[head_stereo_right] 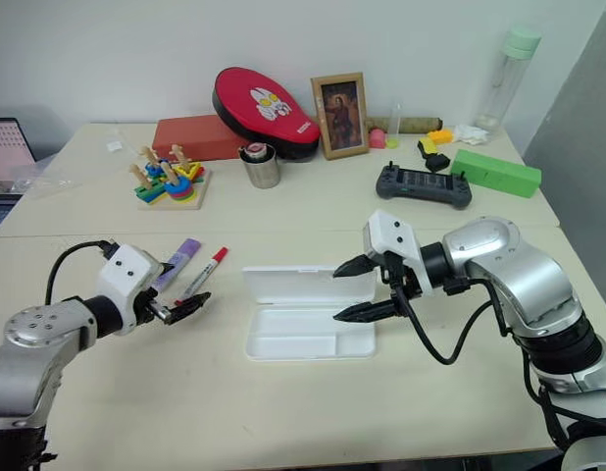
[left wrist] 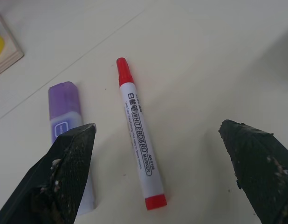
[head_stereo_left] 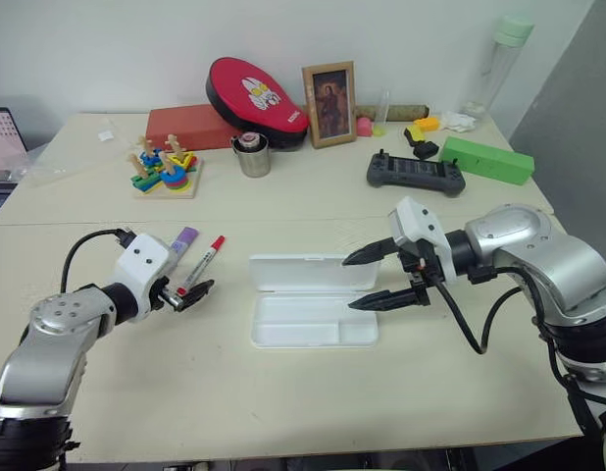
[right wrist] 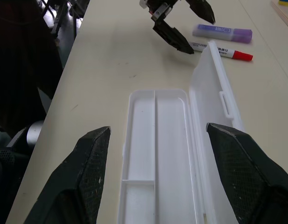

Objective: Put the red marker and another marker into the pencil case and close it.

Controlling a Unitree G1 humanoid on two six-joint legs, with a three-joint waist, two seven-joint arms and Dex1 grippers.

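Note:
The red marker isn't between the fingers of my left gripper yet, as they are above the red marker's white body. They would miss the red marker if they closed now, so my left gripper should go about 4 cm toward the marker's red cap and about 2 cm lower first.
The red marker (head_stereo_left: 204, 262), white-barrelled with a red cap, lies on the table left of the pencil case. The purple marker (head_stereo_left: 183, 240) lies just beyond it, on its left. My left gripper (head_stereo_left: 193, 293) hovers open above the red marker's white body, towards its near end; in the left wrist view the red marker (left wrist: 139, 140) shows below the gap between the spread fingers and the purple marker (left wrist: 65, 109) beside one of them. The white pencil case (head_stereo_left: 313, 334) lies open, lid (head_stereo_left: 301, 272) folded back and tray bare. My right gripper (head_stereo_left: 351, 283) is open and holds nothing, at the case's right end, above it.
Along the back of the table stand a wooden stacking toy (head_stereo_left: 166, 173), a metal cup (head_stereo_left: 252, 157), a red box (head_stereo_left: 190, 126), a red oval pad (head_stereo_left: 256, 98), a picture frame (head_stereo_left: 328, 103), a black controller (head_stereo_left: 416, 174), a green box (head_stereo_left: 486, 159) and a bottle (head_stereo_left: 506, 54).

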